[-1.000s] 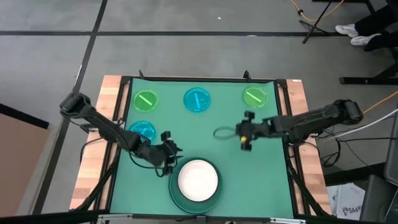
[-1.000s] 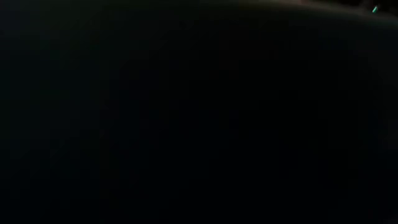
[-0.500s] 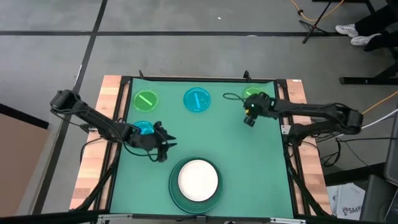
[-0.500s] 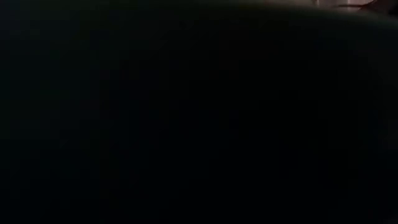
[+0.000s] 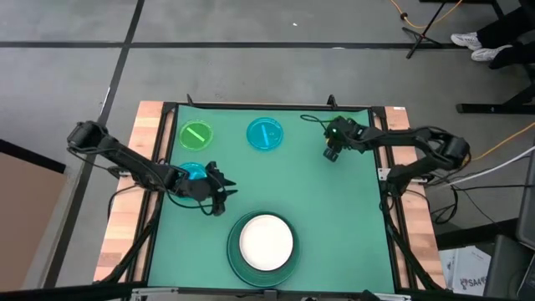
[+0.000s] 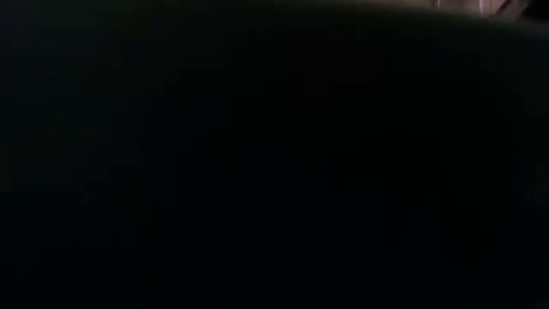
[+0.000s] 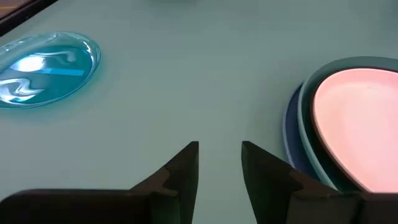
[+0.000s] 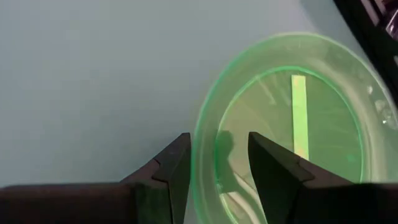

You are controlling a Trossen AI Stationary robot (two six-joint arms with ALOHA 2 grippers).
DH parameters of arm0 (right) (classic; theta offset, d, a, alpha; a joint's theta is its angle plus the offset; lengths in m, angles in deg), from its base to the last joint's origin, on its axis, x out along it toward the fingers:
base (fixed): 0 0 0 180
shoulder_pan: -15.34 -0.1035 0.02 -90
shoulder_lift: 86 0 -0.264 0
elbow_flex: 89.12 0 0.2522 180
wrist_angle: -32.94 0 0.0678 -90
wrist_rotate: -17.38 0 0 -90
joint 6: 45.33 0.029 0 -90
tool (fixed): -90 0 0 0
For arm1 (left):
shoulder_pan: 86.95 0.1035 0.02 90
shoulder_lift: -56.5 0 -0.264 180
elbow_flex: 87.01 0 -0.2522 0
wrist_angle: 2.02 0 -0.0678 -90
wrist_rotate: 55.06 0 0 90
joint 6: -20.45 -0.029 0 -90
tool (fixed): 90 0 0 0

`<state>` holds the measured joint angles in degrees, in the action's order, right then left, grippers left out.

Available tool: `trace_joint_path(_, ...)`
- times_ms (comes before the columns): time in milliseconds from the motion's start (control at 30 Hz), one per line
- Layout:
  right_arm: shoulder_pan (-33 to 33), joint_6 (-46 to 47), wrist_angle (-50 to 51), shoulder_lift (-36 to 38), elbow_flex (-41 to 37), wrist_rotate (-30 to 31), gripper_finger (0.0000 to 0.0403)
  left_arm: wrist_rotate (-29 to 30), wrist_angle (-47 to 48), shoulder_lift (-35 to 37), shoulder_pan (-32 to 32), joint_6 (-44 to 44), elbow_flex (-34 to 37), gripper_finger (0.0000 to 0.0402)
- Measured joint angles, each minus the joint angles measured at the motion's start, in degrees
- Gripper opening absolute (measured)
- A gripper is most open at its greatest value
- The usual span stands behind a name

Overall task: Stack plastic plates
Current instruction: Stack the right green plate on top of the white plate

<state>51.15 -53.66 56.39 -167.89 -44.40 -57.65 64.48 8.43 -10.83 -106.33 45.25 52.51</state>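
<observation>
I will next take the small bright green plate by its raised rim (image 8: 204, 140) with my right gripper to stack it on the white plate.
A white plate (image 5: 266, 241) tops the stack of larger plates (image 5: 236, 266) at the table's near middle, also seen as a stack (image 7: 348, 124) in the left wrist view. Small plates lie flat on the green mat: bright green (image 5: 196, 134), cyan (image 5: 265, 134), and another cyan (image 5: 192, 171) half under my left arm. My left gripper (image 5: 219, 194) (image 7: 219, 155) is open, low over bare mat between that cyan plate (image 7: 46, 65) and the stack. My right gripper (image 5: 332, 149) (image 8: 214, 155) is open at the far right, its fingers on either side of a bright green plate's rim (image 8: 208, 134).
The low view is dark all over, with something close in front of the camera. Wooden table borders (image 5: 125, 209) and a black frame edge (image 5: 380, 142) flank the mat. Bare mat lies between the stack and the far row of small plates.
My right gripper has travelled from the table's middle toward the far right corner and now stands low over the green plate there. My left gripper has drawn back from the stack's left rim toward the left edge, stopping beside the cyan plate. No plate has moved.
</observation>
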Motion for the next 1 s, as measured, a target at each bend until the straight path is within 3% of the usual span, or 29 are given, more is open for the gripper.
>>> trace_joint_path(167, 1.7, 0.0, -0.9, -2.0, 0.2, -0.7, 0.0128, 0.0, 0.0, 0.0, 0.0, 0.0, 0.0, 0.0115)
trace_joint_path(467, 1.7, -2.5, -1.5, -2.3, 0.1, 0.1, 0.0010, 0.0, -0.2, 0.0, 0.0, -1.4, 0.0, 0.0115)
trace_joint_path(733, -0.1, -4.5, -2.3, -1.3, 0.0, 0.4, 0.0002, 0.0, -0.2, 0.0, 0.0, -1.4, 0.0, 0.0115)
trace_joint_path(1000, -12.2, -3.5, -2.4, 0.8, 0.0, -1.6, 0.0001, 0.6, -0.2, 0.0, 0.0, -1.4, 0.0, 0.0115)
